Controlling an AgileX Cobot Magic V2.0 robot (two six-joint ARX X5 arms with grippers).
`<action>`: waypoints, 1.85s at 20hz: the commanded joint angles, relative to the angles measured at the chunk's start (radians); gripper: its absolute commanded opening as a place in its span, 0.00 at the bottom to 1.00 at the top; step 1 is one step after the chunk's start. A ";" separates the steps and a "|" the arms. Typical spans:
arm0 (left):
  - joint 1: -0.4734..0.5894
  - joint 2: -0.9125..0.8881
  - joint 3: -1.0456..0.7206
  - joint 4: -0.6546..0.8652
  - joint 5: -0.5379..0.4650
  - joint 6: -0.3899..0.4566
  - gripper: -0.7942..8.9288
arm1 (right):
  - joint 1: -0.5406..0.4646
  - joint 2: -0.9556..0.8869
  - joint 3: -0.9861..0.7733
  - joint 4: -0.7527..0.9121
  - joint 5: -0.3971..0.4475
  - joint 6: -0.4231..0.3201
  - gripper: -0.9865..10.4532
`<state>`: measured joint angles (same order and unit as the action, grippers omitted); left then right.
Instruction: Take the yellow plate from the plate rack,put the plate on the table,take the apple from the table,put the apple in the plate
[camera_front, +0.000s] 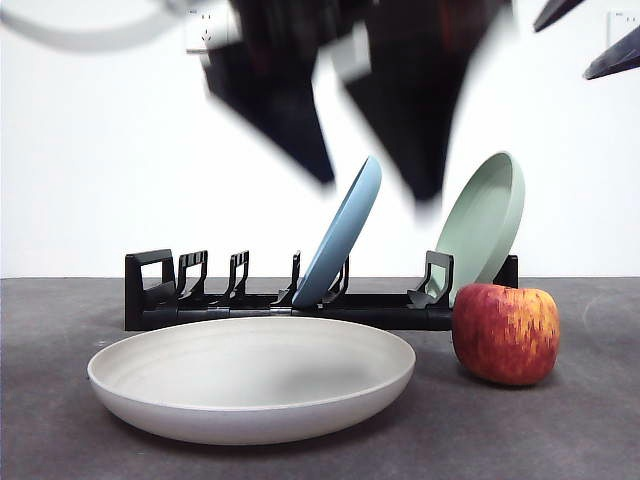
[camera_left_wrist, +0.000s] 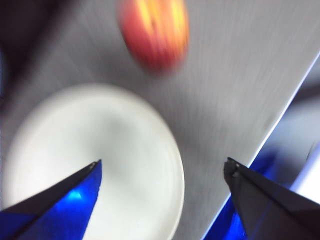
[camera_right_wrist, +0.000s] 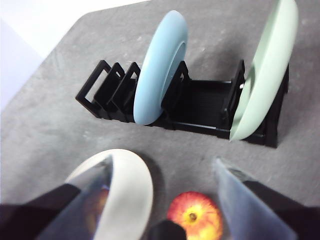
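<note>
I will grab the red apple around its rounded body (camera_front: 505, 340) with my right gripper next. Then I will put the apple in the plate (camera_front: 250, 370).
The white plate (camera_front: 250, 375) lies flat on the table (camera_front: 580, 430) in front of the plate rack (camera_front: 350, 308). The apple (camera_front: 505, 335) stands on the table just right of the plate, apart from it. My left gripper (camera_front: 375, 188) hangs open and empty above the plate and rack, blurred by motion. Its wrist view shows its jaws (camera_left_wrist: 162, 162) wide apart over the plate (camera_left_wrist: 90, 160), with the apple (camera_left_wrist: 155, 30) beyond. My right gripper (camera_right_wrist: 164, 161) is open and empty, high above the apple (camera_right_wrist: 195, 215) and plate (camera_right_wrist: 130, 190), and shows as black tips (camera_front: 590, 40) at the top right corner.
A blue plate (camera_front: 340, 235) leans in a middle slot of the rack (camera_right_wrist: 200, 107). A sage-green plate (camera_front: 485, 220) leans at its right end, behind the apple. Several slots at the rack's left end hold nothing. A white wall stands behind the table.
</note>
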<state>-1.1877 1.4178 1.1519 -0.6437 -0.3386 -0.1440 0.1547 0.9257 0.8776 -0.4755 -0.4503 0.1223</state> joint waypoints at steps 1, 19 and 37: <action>-0.003 -0.172 -0.003 0.044 -0.046 -0.014 0.50 | 0.062 0.018 0.033 -0.018 0.092 -0.055 0.48; -0.003 -0.887 -0.003 0.162 -0.684 0.149 0.50 | 0.369 0.682 0.212 -0.211 0.475 -0.119 0.61; -0.003 -0.887 -0.003 0.117 -0.684 0.149 0.50 | 0.414 0.637 0.350 -0.269 0.476 -0.071 0.08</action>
<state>-1.1877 0.5335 1.1522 -0.5278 -1.0191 -0.0071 0.5671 1.5558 1.2339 -0.7448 0.0269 0.0414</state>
